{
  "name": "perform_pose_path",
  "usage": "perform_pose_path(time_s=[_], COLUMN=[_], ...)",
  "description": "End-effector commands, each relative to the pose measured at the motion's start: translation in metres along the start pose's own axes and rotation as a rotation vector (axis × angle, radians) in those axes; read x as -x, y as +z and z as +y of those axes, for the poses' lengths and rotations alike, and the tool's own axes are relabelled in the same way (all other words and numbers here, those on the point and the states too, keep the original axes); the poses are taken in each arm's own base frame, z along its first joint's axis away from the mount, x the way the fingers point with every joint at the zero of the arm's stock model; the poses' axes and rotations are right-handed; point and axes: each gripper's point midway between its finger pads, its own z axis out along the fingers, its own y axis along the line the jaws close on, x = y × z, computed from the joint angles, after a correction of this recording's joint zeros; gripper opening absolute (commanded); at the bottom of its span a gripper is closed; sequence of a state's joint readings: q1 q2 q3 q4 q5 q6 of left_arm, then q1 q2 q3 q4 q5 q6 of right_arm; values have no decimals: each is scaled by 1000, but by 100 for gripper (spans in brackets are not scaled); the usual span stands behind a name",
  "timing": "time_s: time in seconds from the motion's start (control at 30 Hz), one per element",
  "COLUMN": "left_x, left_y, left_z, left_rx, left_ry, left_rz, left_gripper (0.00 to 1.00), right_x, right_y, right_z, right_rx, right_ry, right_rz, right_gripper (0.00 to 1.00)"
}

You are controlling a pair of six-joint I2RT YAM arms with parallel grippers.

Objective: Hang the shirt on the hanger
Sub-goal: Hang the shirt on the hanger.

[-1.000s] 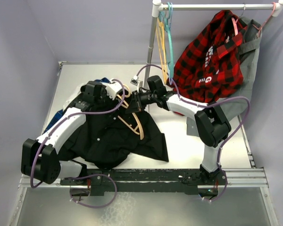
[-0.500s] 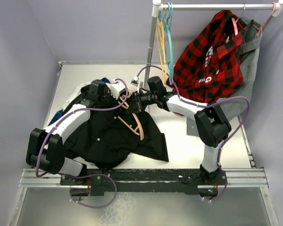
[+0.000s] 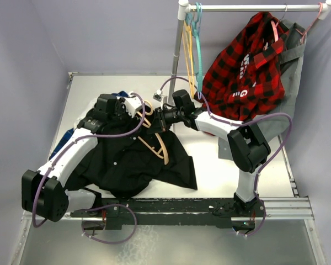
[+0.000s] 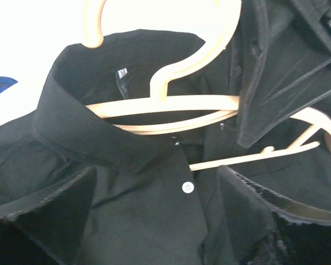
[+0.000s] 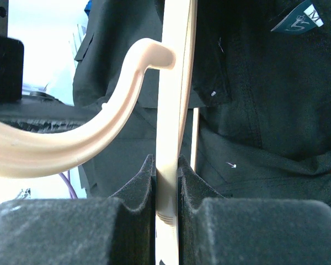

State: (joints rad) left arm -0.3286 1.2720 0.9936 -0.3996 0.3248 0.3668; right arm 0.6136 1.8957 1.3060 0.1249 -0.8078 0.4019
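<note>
My left gripper will grab the shirt's front edge beside the white button next. I can then pull that side of the shirt over the hanger's arm.
The black shirt lies crumpled on the table's left half. The tan hanger lies across it, one arm under the collar. My right gripper is shut on the hanger's flat arm, which stands on edge between the pads. My left gripper hovers open just above the shirt front, beside a white button, with its fingers wide apart and nothing between them. The hanger's hook and arms lie just beyond it.
A clothes rack pole stands at the back, carrying a thin yellow hanger and a teal hanger. A red-and-black plaid shirt and a grey garment hang at the right. Blue cloth peeks out left of the shirt.
My left arm swung slightly right, then back left, its gripper staying over the collar. The right gripper has kept still, holding the hanger.
</note>
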Motion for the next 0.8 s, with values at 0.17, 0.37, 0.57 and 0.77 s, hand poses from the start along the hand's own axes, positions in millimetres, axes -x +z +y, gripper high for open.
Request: perform_pose_path(time_s=[0.17,0.37,0.57,0.77], left_x=[9,-7,-18,-16], left_y=[4,13,29,45], left_z=[-17,-17,9,10], left_rx=[48,165,356,343], left_ry=[-240,-287,-281,-260], left_rz=[-87,-103,-102,-153], left_gripper=[99,99,99,99], right_x=[34,37,39,39], right_y=[-12,-16,-17,-19], right_z=[24,24,26,28], right_rx=[51,51,59,56], right_ry=[-94,-92,-87,-90], right_rz=[-71,-84,-97,-101], right_gripper=[0,0,0,0])
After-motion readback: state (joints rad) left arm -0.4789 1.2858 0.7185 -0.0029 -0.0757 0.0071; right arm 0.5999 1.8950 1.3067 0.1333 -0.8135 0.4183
